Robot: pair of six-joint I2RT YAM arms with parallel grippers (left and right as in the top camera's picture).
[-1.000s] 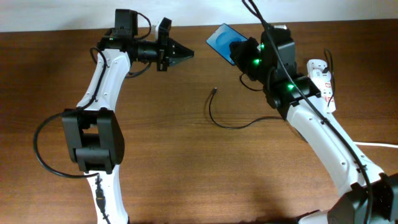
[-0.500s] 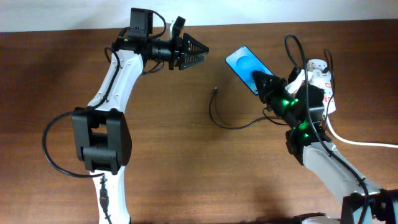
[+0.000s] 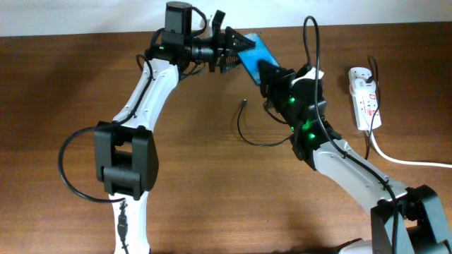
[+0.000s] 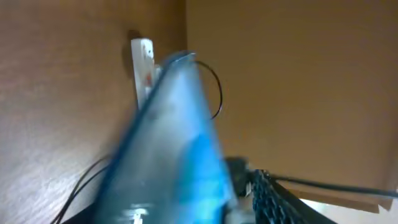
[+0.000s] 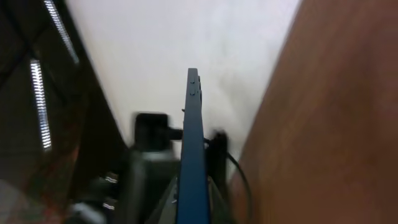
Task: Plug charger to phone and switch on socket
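My left gripper grabs the phone by its far end (image 3: pixel 249 51) next, since the phone's lower end stays free to plug in the charger.
The phone (image 3: pixel 253 49), blue-screened, hangs in the air at the back of the table, with my right gripper (image 3: pixel 272 73) shut on its lower end. Seen from the right wrist, the phone (image 5: pixel 193 143) stands edge-on, straight ahead. My left gripper (image 3: pixel 236 48) is open, and the phone's far end sits between its fingers. The phone (image 4: pixel 180 143) is a blue blur across the left wrist view. The charger (image 3: pixel 244 132) lies curled on the table below, its connector (image 3: pixel 244 102) free. The socket (image 3: pixel 365 99) lies at the right, and it shows beyond the phone as the socket (image 4: pixel 143 62).
A thick white cord (image 3: pixel 409 161) runs from the socket off the right edge. My two arms meet at the back centre of the wooden table (image 3: pixel 212 197). A pale wall borders the table's far edge.
The right gripper carried the phone left and back, towards the left arm. The left arm swung right and its jaws opened from shut. The phone's end now lies between them.
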